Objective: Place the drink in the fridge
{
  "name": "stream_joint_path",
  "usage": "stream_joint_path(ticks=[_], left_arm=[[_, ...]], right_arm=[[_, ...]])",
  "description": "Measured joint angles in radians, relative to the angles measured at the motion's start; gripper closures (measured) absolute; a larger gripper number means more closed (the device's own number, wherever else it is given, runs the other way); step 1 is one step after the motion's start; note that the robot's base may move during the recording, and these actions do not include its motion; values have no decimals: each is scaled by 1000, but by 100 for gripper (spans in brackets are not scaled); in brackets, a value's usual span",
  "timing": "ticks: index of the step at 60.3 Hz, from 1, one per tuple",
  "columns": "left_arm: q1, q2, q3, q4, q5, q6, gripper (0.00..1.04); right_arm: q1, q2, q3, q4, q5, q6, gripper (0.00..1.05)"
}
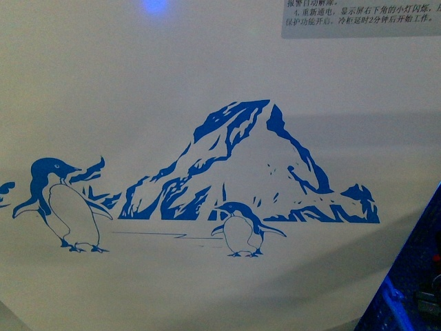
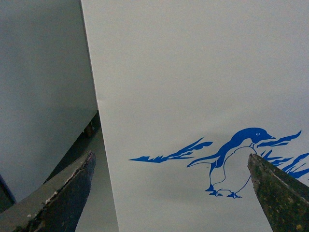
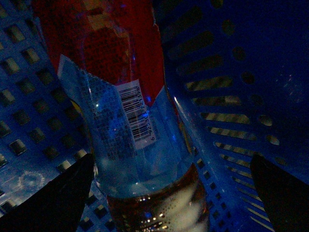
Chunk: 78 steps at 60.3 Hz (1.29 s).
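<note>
My right gripper is going to grab the bottle next by its body below the barcode [image 3: 148, 178], to put the drink [image 3: 130, 125] in the fridge.
The fridge [image 1: 220, 103] fills the front view: a white wall with a blue penguin-and-mountain decal. It also shows in the left wrist view [image 2: 193, 87], close in front of my open, empty left gripper [image 2: 171, 193]. In the right wrist view the drink [image 3: 130, 125], a bottle with a red and light-blue label and brown liquid, lies in a blue perforated basket [image 3: 227, 96]. My right gripper [image 3: 171, 193] is open, its jaws on either side of the bottle and apart from it. The fridge's lid is out of view.
A notice with printed text [image 1: 362, 17] is stuck at the fridge's upper right. A blue object [image 1: 413, 276] shows at the front view's lower right edge. A grey surface [image 2: 43, 87] stands beside the fridge's corner in the left wrist view.
</note>
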Motion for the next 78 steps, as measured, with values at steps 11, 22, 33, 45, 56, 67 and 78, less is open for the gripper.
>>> stream_joint_path(ticks=[11,22,33,45,56,67,78], left_arm=[[0,0,0,0,0,0,8],[0,0,0,0,0,0,8],[0,0,0,0,0,0,8],[0,0,0,0,0,0,8],[0,0,0,0,0,0,8],[0,0,0,0,0,0,8],[0,0,0,0,0,0,8]], right_arm=[[-12,53,67,-35,-5,18,8],[-25,119,152,-87,-6,46,8],[-34,155,197,-116,-6,63,8],[-46,179,259,-142,-19,75,8],[-50,151,217,-174,-113,96,44],[-49,83,105,-133,-179,117,52],[-30,-93,-108,-45,-298,137,57]])
